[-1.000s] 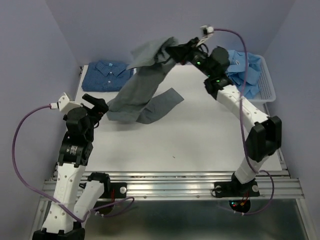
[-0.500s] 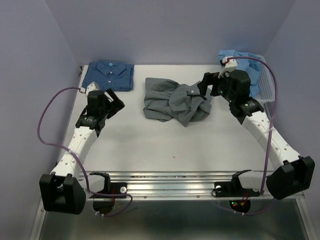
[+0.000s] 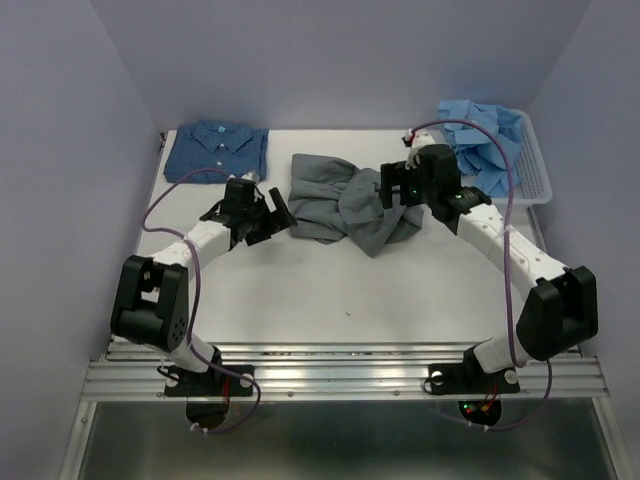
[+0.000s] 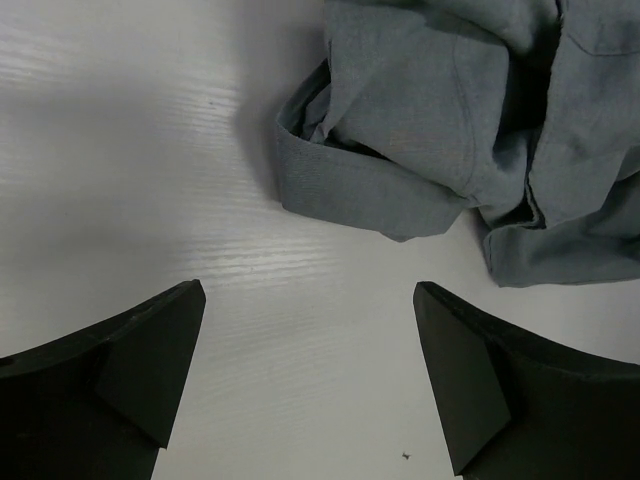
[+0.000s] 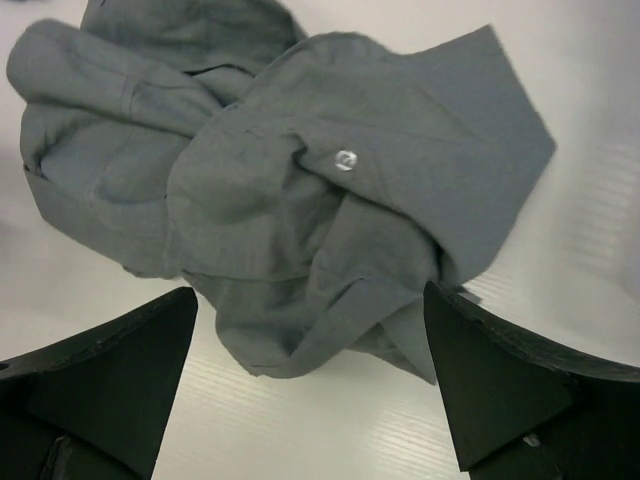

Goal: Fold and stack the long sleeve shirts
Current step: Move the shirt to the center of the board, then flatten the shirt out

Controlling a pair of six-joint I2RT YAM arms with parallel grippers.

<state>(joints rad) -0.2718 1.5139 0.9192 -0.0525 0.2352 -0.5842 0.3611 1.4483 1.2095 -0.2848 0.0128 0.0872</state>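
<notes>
My left gripper is to pick up the grey shirt's rolled edge (image 3: pixel 307 231) (image 4: pixel 338 186) next, opposite my right gripper's side, to spread the shirt open for folding.
A plain grey long sleeve shirt (image 3: pixel 345 200) lies crumpled in a heap on the middle of the white table. My left gripper (image 3: pixel 272 213) hovers open just left of it, jaws spread over bare table with the shirt's rolled edge (image 4: pixel 360 185) ahead of my left gripper (image 4: pixel 308 300). At the heap's right side, my right gripper (image 3: pixel 388 190) stands open above the cloth. In the right wrist view the shirt (image 5: pixel 280 180) fills the frame, and my right gripper (image 5: pixel 310 295) holds nothing. A dark blue patterned shirt (image 3: pixel 217 150) lies folded at the back left.
A white slatted basket (image 3: pixel 538 175) at the back right holds rumpled light blue shirts (image 3: pixel 485 135). Lilac walls close in the table at the left, back and right. Bare table (image 3: pixel 350 290) stretches in front of the grey heap.
A second ago my right gripper held the grey shirt high in the air; it has let go and the shirt has dropped into a heap. Both grippers have since moved in beside it.
</notes>
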